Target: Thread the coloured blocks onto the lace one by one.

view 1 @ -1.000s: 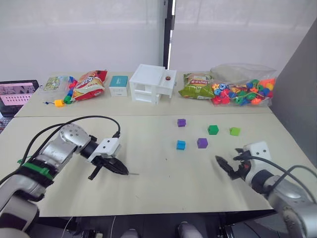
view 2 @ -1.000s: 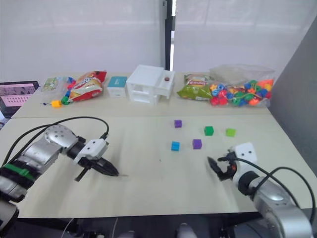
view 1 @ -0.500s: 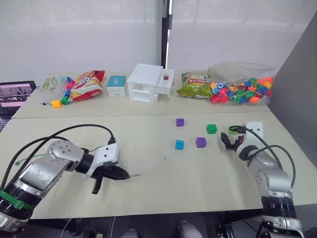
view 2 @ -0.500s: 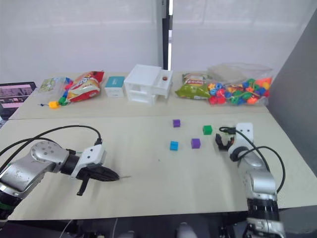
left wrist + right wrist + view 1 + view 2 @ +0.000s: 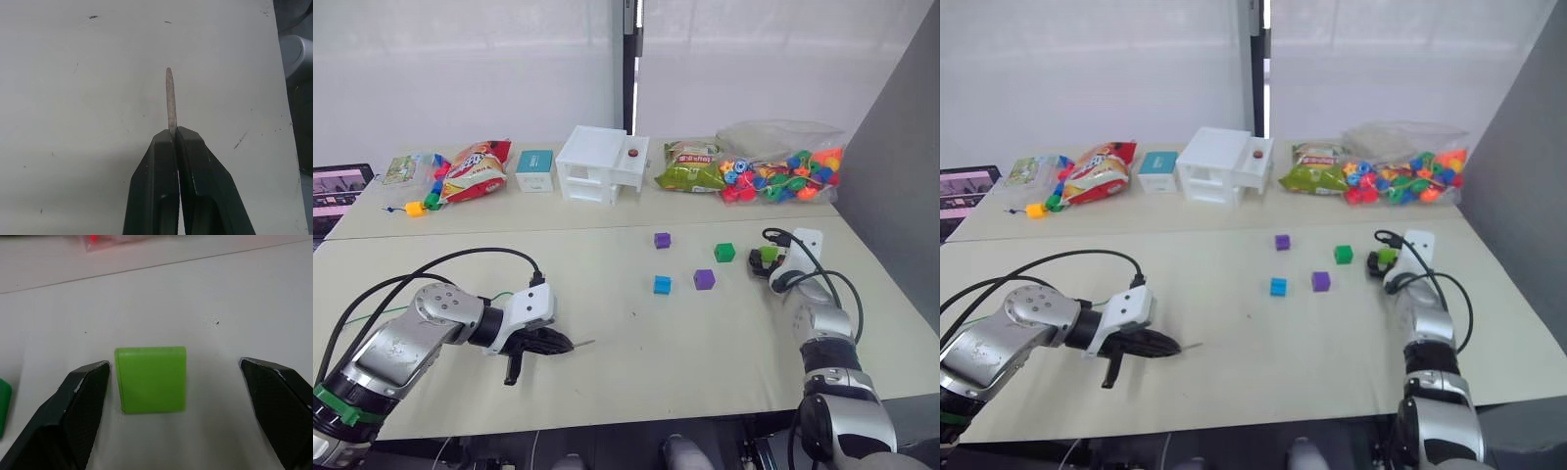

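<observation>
Next, my right gripper grabs the opposite flat sides of the light green block (image 5: 724, 253) to thread it onto the lace.
My left gripper (image 5: 560, 345) rests low over the near left of the table, shut on the lace's stiff pale tip (image 5: 170, 98), which pokes out past the fingertips. A short run of the green lace (image 5: 499, 295) trails back behind that wrist. My right gripper (image 5: 173, 369) is open, one finger on each side of a light green block (image 5: 150, 379) at the right of the table (image 5: 607, 392), not touching it. A dark green block (image 5: 724, 253), two purple blocks (image 5: 662, 240) (image 5: 704, 279) and a blue block (image 5: 662, 285) lie loose mid-table.
Along the back stand a white drawer box (image 5: 602, 164), a teal box (image 5: 534, 169), snack bags (image 5: 475, 168) (image 5: 690, 168) and a clear bag of coloured beads (image 5: 783, 166). A laptop (image 5: 333, 186) sits at the far left.
My right arm has swung from the near right edge out to the light green block and now straddles it. The left gripper keeps its hold on the lace tip, nearly still.
</observation>
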Available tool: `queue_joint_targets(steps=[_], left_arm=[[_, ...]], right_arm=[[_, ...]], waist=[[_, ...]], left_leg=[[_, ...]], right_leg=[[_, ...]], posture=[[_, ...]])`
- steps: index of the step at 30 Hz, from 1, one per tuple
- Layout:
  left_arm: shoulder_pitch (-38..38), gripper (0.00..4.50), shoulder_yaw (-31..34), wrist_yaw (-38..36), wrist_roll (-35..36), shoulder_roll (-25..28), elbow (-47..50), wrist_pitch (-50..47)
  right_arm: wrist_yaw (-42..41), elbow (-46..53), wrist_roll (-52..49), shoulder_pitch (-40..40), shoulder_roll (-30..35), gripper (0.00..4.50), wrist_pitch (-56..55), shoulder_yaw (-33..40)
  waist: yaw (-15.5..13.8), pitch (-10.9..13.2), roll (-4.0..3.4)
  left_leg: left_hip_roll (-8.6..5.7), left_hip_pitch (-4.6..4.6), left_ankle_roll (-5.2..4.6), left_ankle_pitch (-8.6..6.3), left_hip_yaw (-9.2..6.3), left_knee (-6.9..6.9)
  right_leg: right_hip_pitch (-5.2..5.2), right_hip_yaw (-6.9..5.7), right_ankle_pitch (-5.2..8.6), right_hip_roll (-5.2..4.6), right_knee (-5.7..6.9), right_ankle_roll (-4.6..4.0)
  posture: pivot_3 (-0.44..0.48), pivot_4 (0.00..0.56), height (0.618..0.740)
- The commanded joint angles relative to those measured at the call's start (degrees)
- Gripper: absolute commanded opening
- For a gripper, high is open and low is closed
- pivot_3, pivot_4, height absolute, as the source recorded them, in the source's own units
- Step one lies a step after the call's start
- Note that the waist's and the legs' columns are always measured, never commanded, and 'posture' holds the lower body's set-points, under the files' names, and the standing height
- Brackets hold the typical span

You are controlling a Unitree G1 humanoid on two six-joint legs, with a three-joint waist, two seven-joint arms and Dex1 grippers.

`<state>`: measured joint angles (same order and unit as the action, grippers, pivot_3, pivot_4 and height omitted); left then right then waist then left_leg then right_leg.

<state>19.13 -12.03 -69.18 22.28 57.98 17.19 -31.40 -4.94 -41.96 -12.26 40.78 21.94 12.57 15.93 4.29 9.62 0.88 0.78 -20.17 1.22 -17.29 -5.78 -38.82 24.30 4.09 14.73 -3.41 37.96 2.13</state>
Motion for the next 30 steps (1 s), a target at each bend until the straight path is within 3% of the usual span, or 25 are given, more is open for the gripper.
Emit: queue_joint_targets(steps=[1, 6, 7, 11, 18, 21, 25, 30], left_arm=[[0.1, 0.0, 1.96, 0.13, -0.3, 0.02, 1.4, 0.3], [-0.11, 0.0, 2.01, -0.04, -0.55, 0.15, 1.42, 0.72], [-0.03, 0.0, 1.98, -0.04, -0.71, 0.13, 1.16, 0.94], [-0.21, 0.0, 2.18, -0.37, -1.01, 0.22, 0.76, 1.68], [-0.73, 0.0, 2.42, -1.4, -1.21, 0.32, 0.38, 2.06], [1.13, 0.0, 1.78, -2.05, -1.62, -0.36, -1.06, 1.73], [2.74, 0.0, 1.19, -3.23, -2.34, -0.9, -2.79, 1.57], [3.47, 0.0, 0.51, -4.87, -2.94, -0.81, -3.42, 1.56]], right_arm=[[-0.39, -2.02, 0.24, 1.37, -0.27, 3.04, -2.34, 0.4], [-0.72, -2.1, -0.17, 1.41, -0.58, 1.31, -3.39, 0.78], [-0.71, -0.47, -0.58, 0.87, -0.8, 1.17, -3.05, 0.97], [-0.18, 13.01, -2.11, -3.78, -2.14, 1.17, 0.7, 0.96], [3.91, 63.5, -8.39, -19.7, -4.5, 1.17, 26.16, -3.52], [11.06, 87.22, -16.55, -23.42, -9.85, 1.17, 43.17, -7.71], [16.92, 96.71, -17.83, -25.56, -16.8, 1.17, 56.14, -15.77], [19.86, 95.13, -16.12, -32.99, -23.89, 1.17, 57.03, -25.24]], waist=[[0.1, 0.0, 0.0], [0.37, 0.0, 0.0], [0.47, 0.0, 0.0], [0.63, 0.0, -0.01], [-0.24, 0.08, -0.17], [-0.49, 0.1, -0.21], [-0.37, 0.09, -0.17], [-0.66, 0.08, -0.17]], left_leg=[[0.0, 0.0, 0.0, 0.0, 0.01, 0.0], [0.0, 0.0, 0.0, 0.0, 0.0, 0.01], [0.01, 0.0, 0.0, 0.0, 0.0, 0.01], [0.01, -0.02, 0.0, 0.0, -0.03, 0.04], [-0.01, -0.12, 0.0, 0.0, -0.05, 0.03], [0.02, -0.07, 0.0, 0.0, -0.12, 0.04], [0.03, -0.08, 0.0, 0.0, -0.19, 0.02], [0.0, -0.07, 0.01, 0.0, -0.19, 0.03]], right_leg=[[0.0, 0.0, 0.0, 0.0, 0.0, 0.0], [0.0, 0.0, 0.0, 0.0, 0.0, 0.0], [0.0, 0.0, 0.0, 0.0, 0.01, 0.0], [0.02, -0.01, 0.0, 0.0, 0.02, 0.0], [0.11, -0.01, 0.0, -0.02, 0.01, 0.01], [0.08, -0.07, 0.01, 0.03, 0.05, 0.0], [0.08, -0.1, 0.03, 0.06, 0.03, -0.02], [0.06, -0.12, 0.03, 0.02, 0.0, -0.02]], posture=[[0.0, 0.15, 0.74], [0.0, 0.15, 0.74], [0.0, 0.15, 0.74], [0.0, 0.15, 0.74], [0.0, 0.15, 0.74], [0.0, 0.15, 0.74], [0.0, 0.15, 0.74], [0.0, 0.15, 0.74]])
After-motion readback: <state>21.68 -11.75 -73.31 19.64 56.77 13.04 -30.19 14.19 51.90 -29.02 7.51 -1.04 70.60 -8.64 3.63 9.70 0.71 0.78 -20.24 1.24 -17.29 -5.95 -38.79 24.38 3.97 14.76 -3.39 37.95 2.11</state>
